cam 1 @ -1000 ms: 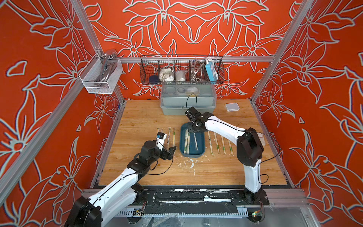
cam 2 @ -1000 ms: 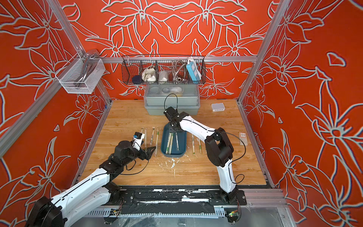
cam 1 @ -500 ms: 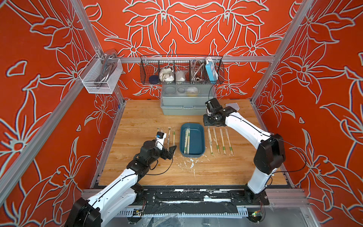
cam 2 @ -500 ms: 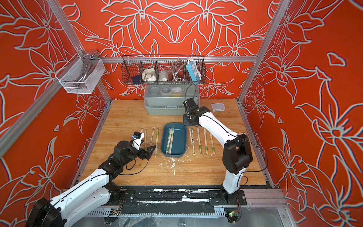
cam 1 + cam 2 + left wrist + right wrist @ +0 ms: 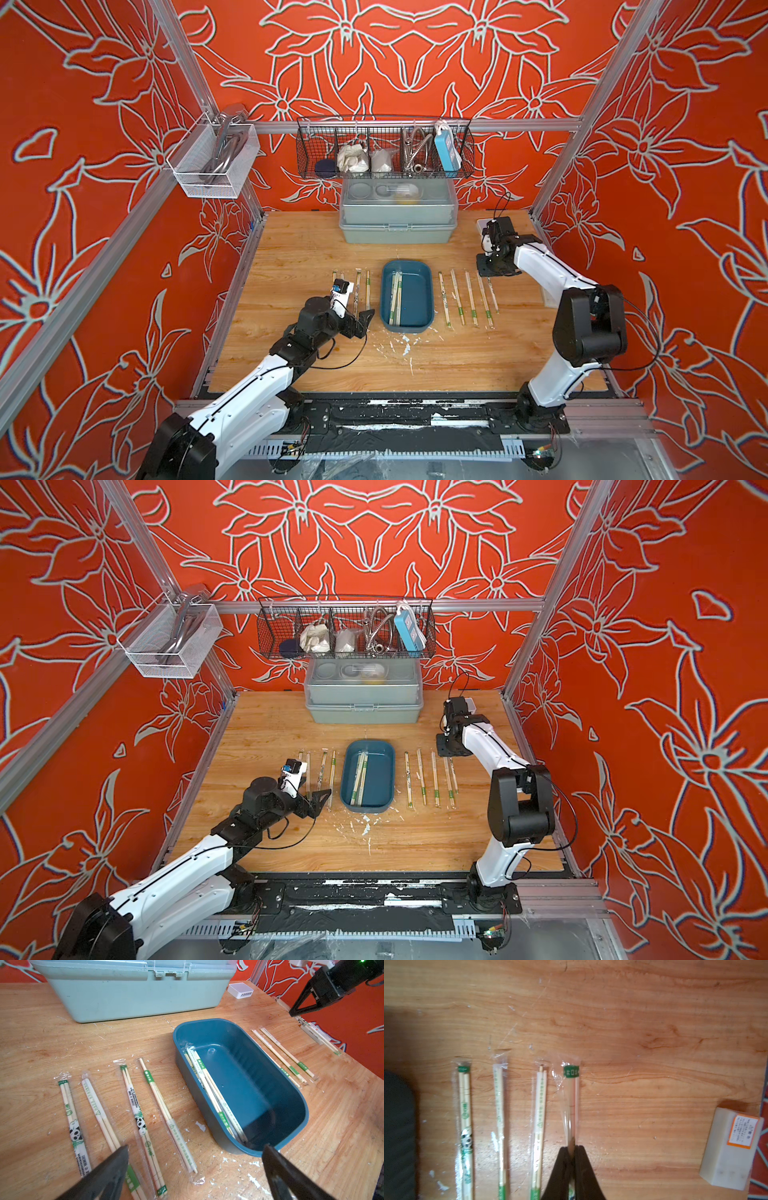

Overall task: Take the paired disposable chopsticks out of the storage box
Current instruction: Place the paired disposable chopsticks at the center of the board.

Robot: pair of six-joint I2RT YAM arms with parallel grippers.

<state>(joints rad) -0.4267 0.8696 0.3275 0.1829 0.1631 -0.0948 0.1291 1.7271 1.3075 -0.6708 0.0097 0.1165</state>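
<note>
The wrapped pair's green band hangs from my fingers, raised above the wood. My right gripper should keep holding the pair and lower it about 8 cm first, then let go.
The dark blue storage box sits mid-table with a few wrapped paired disposable chopsticks along its left wall. Several pairs lie in a row on the wood left of it, and several more lie right of it. My right gripper is shut on one wrapped pair at the right end of that row. Whether this pair touches the wood I cannot tell. My left gripper hangs open over the near ends of the left row, holding nothing.
A grey-green lidded box stands at the back under a black wire basket. A small white box sits back right, and a white block lies by the right wall. White flecks dot the wood before the storage box.
My right arm swung from over the storage box to the right, carrying a wrapped pair, and now holds it at the right end of the row. The left arm has stayed still.
</note>
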